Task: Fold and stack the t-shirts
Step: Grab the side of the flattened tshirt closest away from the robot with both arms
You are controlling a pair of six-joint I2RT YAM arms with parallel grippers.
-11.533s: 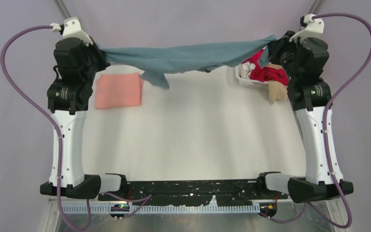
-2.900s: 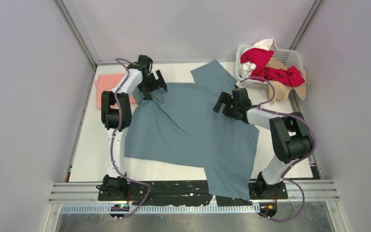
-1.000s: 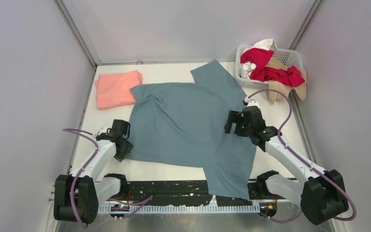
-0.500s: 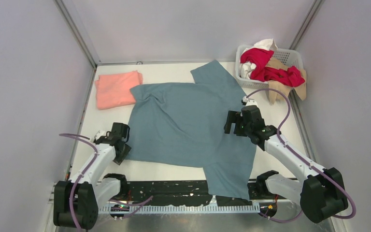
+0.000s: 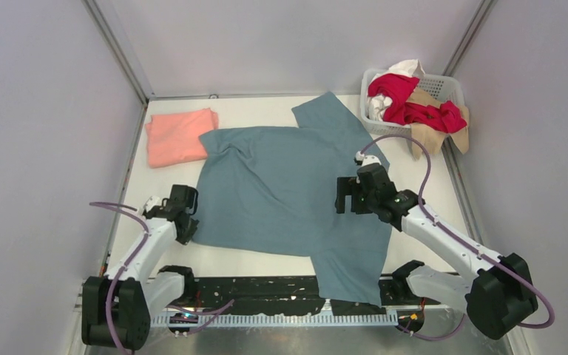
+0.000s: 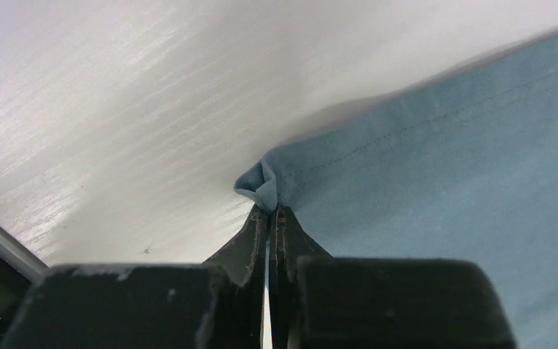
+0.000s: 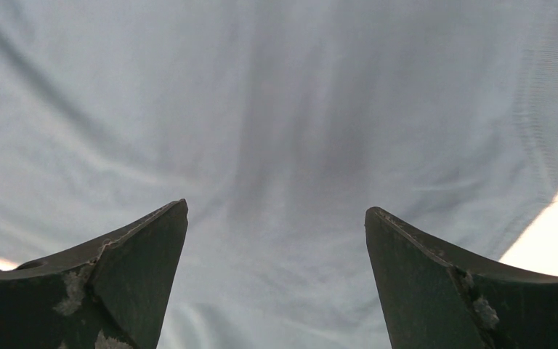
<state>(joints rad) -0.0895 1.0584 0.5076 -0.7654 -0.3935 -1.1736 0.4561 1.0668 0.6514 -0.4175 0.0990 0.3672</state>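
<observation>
I should next use my right gripper to grab the blue-grey t-shirt's part hanging over the table's near edge [image 5: 350,286]. Then I can fold the t-shirt's near side across.
A large blue-grey t-shirt [image 5: 281,192] lies spread across the middle of the white table [image 5: 281,111], one part hanging over the near edge. My left gripper [image 5: 189,226] is shut on its near-left hem corner [image 6: 263,183], which bunches up between the tips [image 6: 270,211]. My right gripper [image 5: 345,195] hovers open over the shirt's right half, with only flat cloth [image 7: 276,145] below its fingers [image 7: 152,240]. A folded salmon-pink t-shirt [image 5: 179,137] lies at the far left. Red [image 5: 414,111], white and tan shirts sit in the basket.
A white lattice basket [image 5: 444,85] stands at the far right corner, a tan shirt [image 5: 429,140] spilling over its side. Grey walls close in the table on three sides. The black base rail [image 5: 266,285] runs along the near edge.
The left gripper has closed on the shirt's near-left corner. The right gripper has shifted a little left over the shirt, still open.
</observation>
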